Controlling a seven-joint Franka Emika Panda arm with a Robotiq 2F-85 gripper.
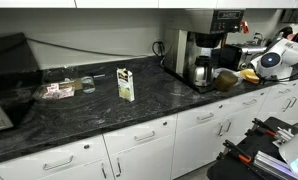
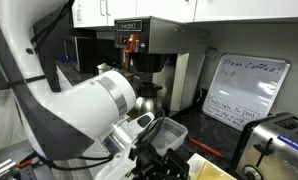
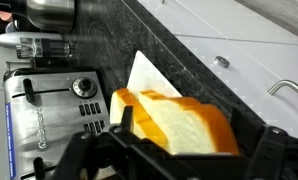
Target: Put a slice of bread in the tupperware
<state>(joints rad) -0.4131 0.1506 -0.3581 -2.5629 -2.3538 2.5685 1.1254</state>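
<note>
The front slice's crust reaches back between my fingers, which are beside the slice's sides, so closing now would catch it. It is time to close.
In the wrist view, slices of bread [image 3: 174, 120] with white faces and yellowish-tan crust stand side by side on white paper [image 3: 147, 72]. My gripper [image 3: 192, 138] is open and low over them, with one black finger on each side of the front slice. In an exterior view the bread [image 1: 250, 74] shows as a yellow patch under my white wrist at the counter's far end. A clear tupperware [image 2: 168, 132] stands tilted just behind my gripper [image 2: 157, 160], and more bread [image 2: 205, 171] lies beside it.
A silver toaster [image 3: 49, 110] stands next to the bread and also shows in an exterior view [image 2: 279, 135]. A coffee machine [image 1: 204, 55] with a carafe, a round dark brown lump [image 1: 226, 79], a carton [image 1: 125, 84] and a plastic bag [image 1: 61, 89] are on the dark counter. A whiteboard [image 2: 244, 90] leans on the wall.
</note>
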